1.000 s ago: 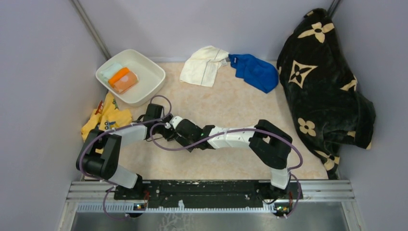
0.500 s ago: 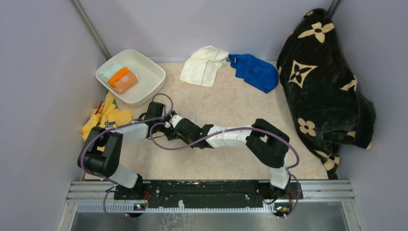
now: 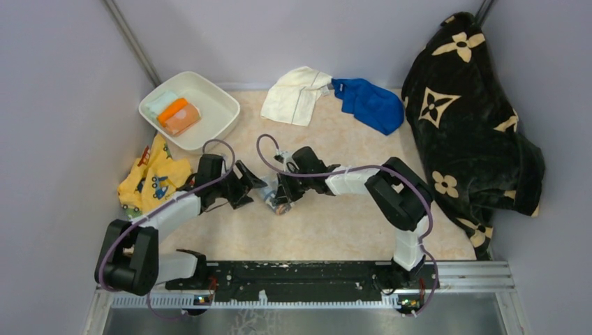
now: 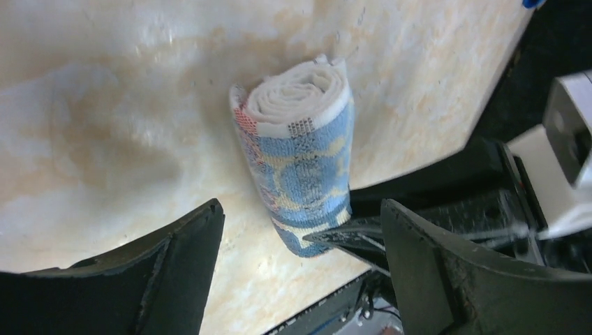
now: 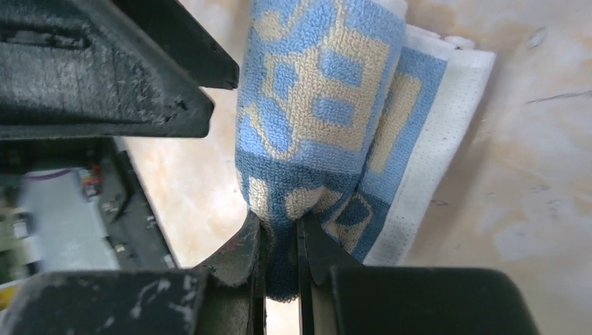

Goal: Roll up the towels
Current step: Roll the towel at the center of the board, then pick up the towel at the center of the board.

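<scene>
My left gripper grabs the printed towel across both sides of its roll (image 3: pixel 271 195) (image 4: pixel 301 165) next, to keep it rolled and set it in the tub.
The printed towel (image 3: pixel 274 197), blue with cream lettering, lies rolled into a tight cylinder at the table's middle; its spiral end shows in the left wrist view (image 4: pixel 301 157). My right gripper (image 5: pixel 280 255) is shut on the roll's outer layer (image 5: pixel 317 132). My left gripper (image 4: pixel 300 265) is open, its fingers apart on either side of the roll's near end, touching nothing. The cream-white towel (image 3: pixel 294 94) and the royal blue towel (image 3: pixel 370 103) lie crumpled and unrolled at the back, touching each other.
A white tub (image 3: pixel 190 110) with orange and pale green items stands at the back left. A yellow printed cloth (image 3: pixel 153 174) lies by the left wall. A large black blanket with cream flowers (image 3: pixel 469 118) fills the right side.
Both arms have pulled apart: the left gripper drew back left and opened, the right wrist swung up and right. The rolled printed towel, hidden under them before, now shows between them.
</scene>
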`<state>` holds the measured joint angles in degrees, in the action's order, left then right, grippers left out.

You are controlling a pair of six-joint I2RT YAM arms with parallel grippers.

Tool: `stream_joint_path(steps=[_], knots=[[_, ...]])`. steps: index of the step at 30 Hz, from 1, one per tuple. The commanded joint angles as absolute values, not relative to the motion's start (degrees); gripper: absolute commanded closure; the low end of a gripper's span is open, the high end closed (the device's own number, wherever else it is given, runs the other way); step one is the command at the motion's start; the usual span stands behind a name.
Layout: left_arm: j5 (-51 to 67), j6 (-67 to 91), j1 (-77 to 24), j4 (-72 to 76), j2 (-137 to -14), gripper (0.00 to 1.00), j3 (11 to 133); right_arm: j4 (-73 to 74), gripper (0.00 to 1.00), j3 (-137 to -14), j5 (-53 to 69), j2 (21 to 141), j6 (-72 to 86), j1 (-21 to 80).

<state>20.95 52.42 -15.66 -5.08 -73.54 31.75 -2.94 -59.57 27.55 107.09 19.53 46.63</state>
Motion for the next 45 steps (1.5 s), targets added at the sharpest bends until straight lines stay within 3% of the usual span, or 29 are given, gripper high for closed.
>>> stream_joint_path(steps=[1,9,18,24,30,33,38,44,45], knots=[[24.2,56.6,-15.8,-0.8,-70.3,0.11,27.5,-9.2,1.0,-55.1,41.1,111.6,30.0,44.4],[24.7,60.0,-20.0,6.2,-75.7,0.18,26.7,-13.6,1.0,-52.8,43.2,115.4,37.4,42.0],[23.7,61.6,-21.5,12.6,-83.6,0.34,25.4,-16.1,1.0,-50.6,42.8,117.3,41.1,41.4],[22.0,61.0,-24.3,14.1,-89.3,0.36,25.4,-17.7,1.0,-50.8,43.4,118.8,42.5,41.2],[20.7,59.3,-24.8,14.0,-93.2,0.54,25.6,-17.6,0.98,-52.0,43.5,117.9,42.2,41.2],[19.0,56.5,-24.7,11.4,-93.2,0.68,27.9,-15.8,0.9,-52.8,42.8,115.2,40.5,41.2],[12.6,46.1,-23.8,1.8,-92.1,0.82,37.8,-5.6,0.71,-56.4,39.7,108.7,33.4,41.2],[12.3,29.2,-19.3,-9.2,-94.7,0.87,53.0,10.6,0.54,-59.6,30.5,98.6,22.2,40.8],[12.2,25.8,-18.6,-11.7,-95.5,0.88,56.4,12.5,0.42,-59.7,29.2,96.8,20.6,40.7]])
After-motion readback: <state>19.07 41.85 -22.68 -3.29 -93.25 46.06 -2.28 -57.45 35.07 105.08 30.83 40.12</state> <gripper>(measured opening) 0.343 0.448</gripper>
